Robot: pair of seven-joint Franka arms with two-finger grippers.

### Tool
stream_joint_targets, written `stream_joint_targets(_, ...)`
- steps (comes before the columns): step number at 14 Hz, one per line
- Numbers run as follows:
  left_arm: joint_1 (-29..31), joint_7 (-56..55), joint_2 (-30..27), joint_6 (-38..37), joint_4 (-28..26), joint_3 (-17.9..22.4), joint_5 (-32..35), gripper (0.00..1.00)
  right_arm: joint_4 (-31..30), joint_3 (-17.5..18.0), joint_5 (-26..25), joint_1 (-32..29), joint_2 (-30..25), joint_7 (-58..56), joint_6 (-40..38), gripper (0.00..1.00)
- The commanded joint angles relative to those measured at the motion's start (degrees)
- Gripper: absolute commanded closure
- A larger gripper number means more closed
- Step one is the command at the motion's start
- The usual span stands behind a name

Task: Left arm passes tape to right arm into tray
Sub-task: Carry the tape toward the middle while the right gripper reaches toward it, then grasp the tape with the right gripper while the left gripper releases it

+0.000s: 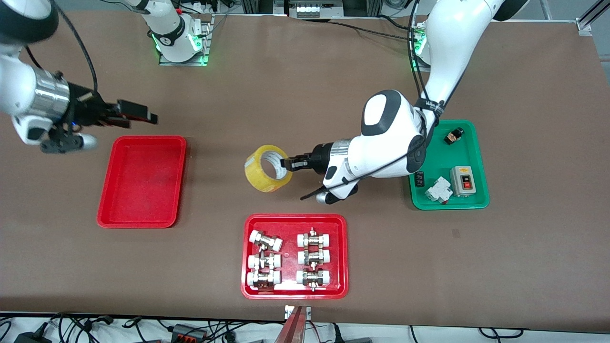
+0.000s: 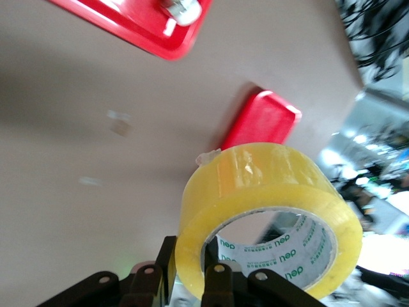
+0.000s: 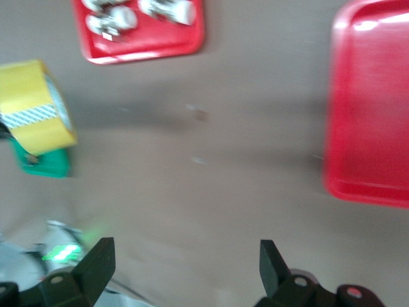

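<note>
My right gripper takes the yellowish tape by the free part of its ring side next, to carry the tape into the red tray.
The yellowish tape roll with a white core is held in the air over the middle of the table by my left gripper, which is shut on the roll's wall, one finger inside the core and one outside. In the left wrist view the tape fills the lower part, clamped by the left gripper. The plain red tray lies toward the right arm's end of the table. My right gripper is open and empty, high in the air, well above the tray. The right wrist view shows the tape and the tray.
A red tray of white-capped metal fittings lies nearer the front camera than the tape. A green tray with a switch box and small parts lies toward the left arm's end, under the left arm's elbow.
</note>
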Motion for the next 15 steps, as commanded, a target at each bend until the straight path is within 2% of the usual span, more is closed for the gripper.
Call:
stream_joint_targets(1,-4.55,-4.12,2.41,9.88,2.01,0.31,-5.85,1.00,0.86,0.60,8.15,0.59,3.47,-3.02,5.46,0.00)
stream_joint_targets(2,-5.62,-6.04,2.86,14.63,2.01,0.31,-6.04,1.00,0.86,0.60,10.61,1.64,4.01,-3.64,7.66,0.00)
stream_joint_targets(4,-6.85,-7.12,3.21,16.88,1.66,0.31,-5.95,1.00,1.04,0.60,13.70,4.63,5.24,-3.73,11.88,0.00)
stream_joint_targets(7,-7.12,-8.43,3.47,17.23,1.66,0.31,-6.39,1.00,1.04,0.60,14.06,8.94,7.17,-4.69,18.13,0.00)
stream_joint_targets(9,-7.12,-8.87,3.48,17.32,1.57,0.31,-6.83,1.00,1.12,0.60,14.24,9.65,9.54,-11.35,21.03,0.00)
stream_joint_targets(11,-7.03,-8.88,3.48,17.32,1.57,0.31,-7.62,1.00,1.39,0.60,14.85,11.14,11.13,-13.04,24.45,0.00)
stream_joint_targets(15,-7.12,-8.17,3.48,17.32,1.48,0.31,-7.53,1.00,3.76,0.69,14.77,11.85,14.29,-14.37,26.23,0.00)
